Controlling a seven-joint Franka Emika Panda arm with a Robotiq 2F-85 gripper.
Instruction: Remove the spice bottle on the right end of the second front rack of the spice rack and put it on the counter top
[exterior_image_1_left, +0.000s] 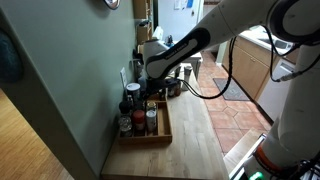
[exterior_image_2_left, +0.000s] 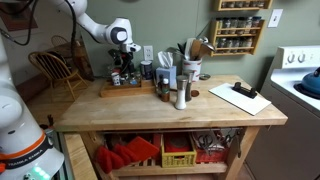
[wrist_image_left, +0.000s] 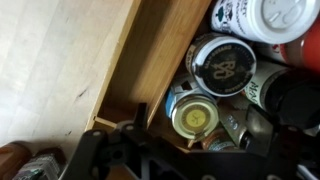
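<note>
The spice bottle's gold lid (wrist_image_left: 195, 118) looks small and is a little below my open fingertips in the wrist view. My gripper needs to go lower before it closes on the bottle.
A wooden spice rack (exterior_image_1_left: 163, 133) lies on the butcher-block counter, filled with several bottles; it also shows in an exterior view (exterior_image_2_left: 108, 91). My gripper (exterior_image_1_left: 152, 82) hangs low over the rack's bottles and shows in both exterior views (exterior_image_2_left: 122, 64). In the wrist view the gripper (wrist_image_left: 208, 122) is open, and its dark fingers straddle a spice bottle with a gold lid (wrist_image_left: 195, 118) that stands against the rack's wooden wall (wrist_image_left: 150, 70). Other bottles with black (wrist_image_left: 222, 65) and white lids crowd around it. I cannot tell whether the fingers touch the bottle.
A utensil crock (exterior_image_2_left: 192, 68), a steel grinder (exterior_image_2_left: 181, 92) and jars stand mid-counter. A white clipboard (exterior_image_2_left: 240, 97) lies toward one end. A wall-mounted spice shelf (exterior_image_2_left: 240, 25), a stove (exterior_image_2_left: 302, 75) and a chair (exterior_image_2_left: 55, 70) surround the counter. A green wall (exterior_image_1_left: 70, 70) borders the rack.
</note>
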